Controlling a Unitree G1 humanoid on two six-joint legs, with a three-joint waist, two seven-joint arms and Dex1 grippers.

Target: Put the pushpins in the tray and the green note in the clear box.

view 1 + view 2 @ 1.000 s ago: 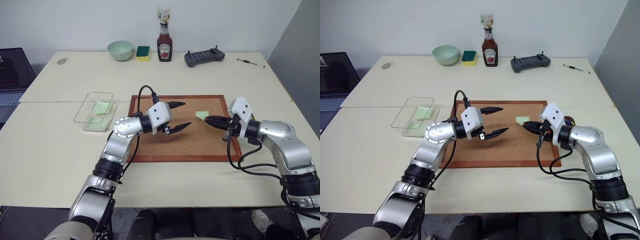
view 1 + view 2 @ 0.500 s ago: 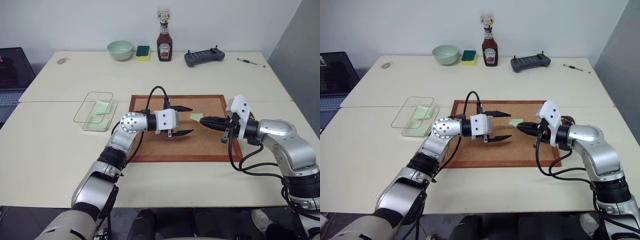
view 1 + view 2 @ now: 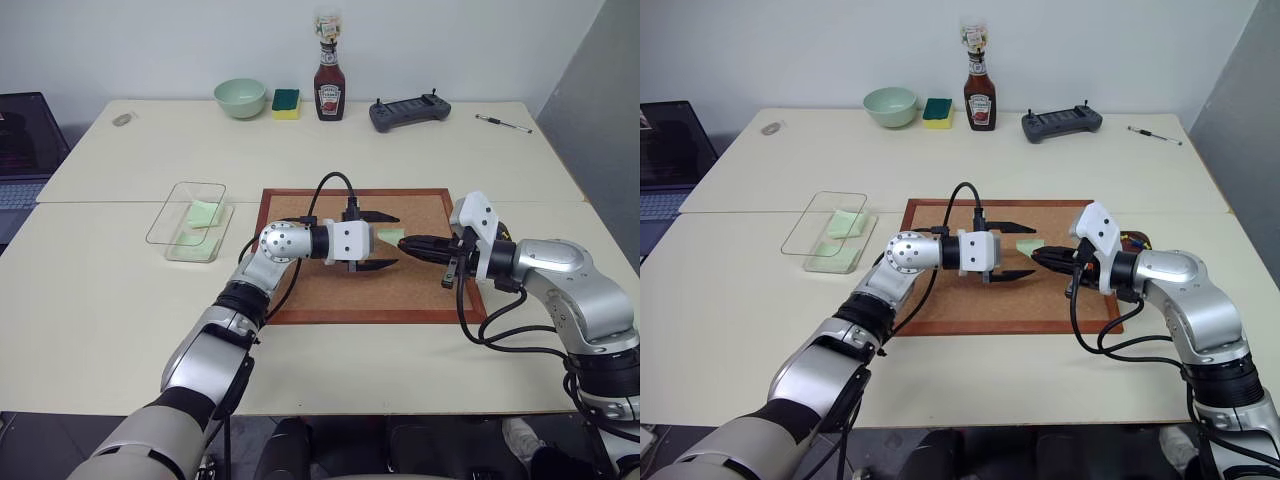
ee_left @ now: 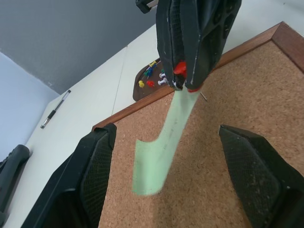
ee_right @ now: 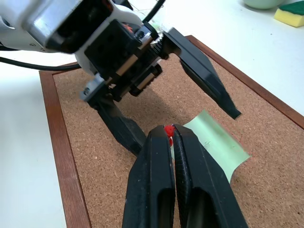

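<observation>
The robot's left gripper needs to close, because the note's loose end (image 3: 385, 236) (image 4: 148, 172) below the red pushpin reaches in past both fingers. Closing now would hold the green note.
Over the corkboard (image 3: 330, 300), my right gripper (image 3: 408, 241) is shut on a red pushpin (image 5: 168, 130). The green note (image 3: 390, 236) hangs from that pin, off the board. My left gripper (image 3: 393, 240) is open and points toward the right one. Its two fingers (image 4: 92, 175) stand on either side of the note without touching it. The dark brown tray (image 4: 137, 92) lies just past the board's right edge, by my right wrist, and holds several coloured pushpins (image 4: 151, 78). The clear box (image 3: 170, 238) sits on the table left of the board with a green slip (image 3: 204, 213) inside.
Along the table's far edge stand a pale green bowl (image 3: 241, 99), a sponge (image 3: 286, 104), a ketchup bottle (image 3: 329, 90), a black controller (image 3: 408, 113) and a pen (image 3: 502, 124). A laptop (image 3: 20, 150) sits at the far left.
My left gripper has swung right across the board and rolled, so its open fingers now bracket the note. The right gripper has stayed nearly still, shut on the pin.
</observation>
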